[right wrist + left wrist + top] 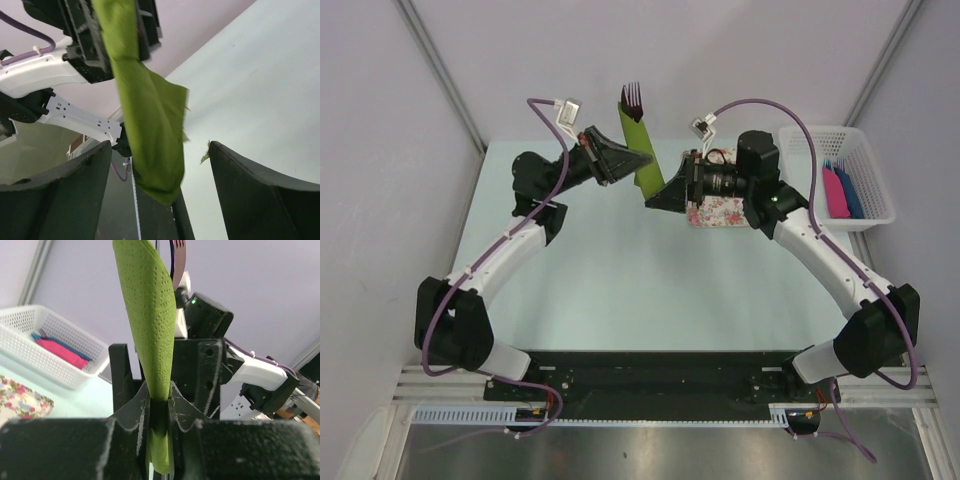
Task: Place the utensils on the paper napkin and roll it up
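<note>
My right gripper will next take the napkin from my left gripper to the basket, so it should grab the rolled napkin's near end, opposite the fork's teeth.
The olive-green paper napkin is rolled into a slim tube and held up off the table. A dark purple fork's tines stick out of its far end. My left gripper is shut on the middle of the roll; in the left wrist view the napkin rises from between the pinched jaws of the left gripper, with the tines at the top. My right gripper is open at the roll's near end. In the right wrist view the napkin end hangs between the spread jaws of the right gripper without touching them.
A pink-and-white floral mat lies under my right wrist. A white basket at the back right holds pink and blue flat pieces. The basket and the mat also show in the left wrist view.
</note>
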You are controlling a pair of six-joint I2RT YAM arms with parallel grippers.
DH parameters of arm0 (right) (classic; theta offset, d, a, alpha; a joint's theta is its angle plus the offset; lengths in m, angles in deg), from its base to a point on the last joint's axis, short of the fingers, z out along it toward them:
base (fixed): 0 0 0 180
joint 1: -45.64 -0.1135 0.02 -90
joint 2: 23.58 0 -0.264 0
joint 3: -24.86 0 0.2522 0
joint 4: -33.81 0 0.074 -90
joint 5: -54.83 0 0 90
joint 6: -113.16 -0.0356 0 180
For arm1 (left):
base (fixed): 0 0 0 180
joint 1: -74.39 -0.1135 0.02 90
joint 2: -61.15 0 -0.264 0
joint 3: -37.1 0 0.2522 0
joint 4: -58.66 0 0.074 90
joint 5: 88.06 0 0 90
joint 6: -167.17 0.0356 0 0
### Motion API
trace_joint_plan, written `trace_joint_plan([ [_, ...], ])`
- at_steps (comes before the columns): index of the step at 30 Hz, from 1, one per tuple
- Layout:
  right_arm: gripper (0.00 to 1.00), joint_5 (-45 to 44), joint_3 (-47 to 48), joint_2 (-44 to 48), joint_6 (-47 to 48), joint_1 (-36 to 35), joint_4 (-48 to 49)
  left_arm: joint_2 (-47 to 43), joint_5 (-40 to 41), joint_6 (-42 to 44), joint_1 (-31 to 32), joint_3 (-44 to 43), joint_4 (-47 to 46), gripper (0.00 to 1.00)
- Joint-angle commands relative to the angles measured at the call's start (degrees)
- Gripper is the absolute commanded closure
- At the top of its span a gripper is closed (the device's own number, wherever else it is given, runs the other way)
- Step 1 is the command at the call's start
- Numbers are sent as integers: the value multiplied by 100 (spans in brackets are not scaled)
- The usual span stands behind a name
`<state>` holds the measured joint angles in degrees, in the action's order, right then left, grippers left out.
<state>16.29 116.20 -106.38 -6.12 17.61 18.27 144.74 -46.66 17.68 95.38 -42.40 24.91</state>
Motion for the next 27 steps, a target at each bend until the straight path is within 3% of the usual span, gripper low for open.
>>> trace_joint_plan([
  [1,22,-22,292,124,36,113,-121,-97,289,-2,-34,-335,-611,100],
  [6,26,-110,547,2,325,157,-164,-124,263,-54,1,-256,-655,100],
  [14,17,-101,881,-87,396,167,-7,-115,254,-98,1,-264,-707,100],
  [17,18,-110,855,-139,432,105,20,-89,237,-142,1,-273,-751,100],
  [20,25,-93,794,-201,397,52,99,-71,237,-169,1,-282,-778,100],
  [27,55,4,785,-350,98,8,485,-62,228,-213,1,-282,-839,100],
])
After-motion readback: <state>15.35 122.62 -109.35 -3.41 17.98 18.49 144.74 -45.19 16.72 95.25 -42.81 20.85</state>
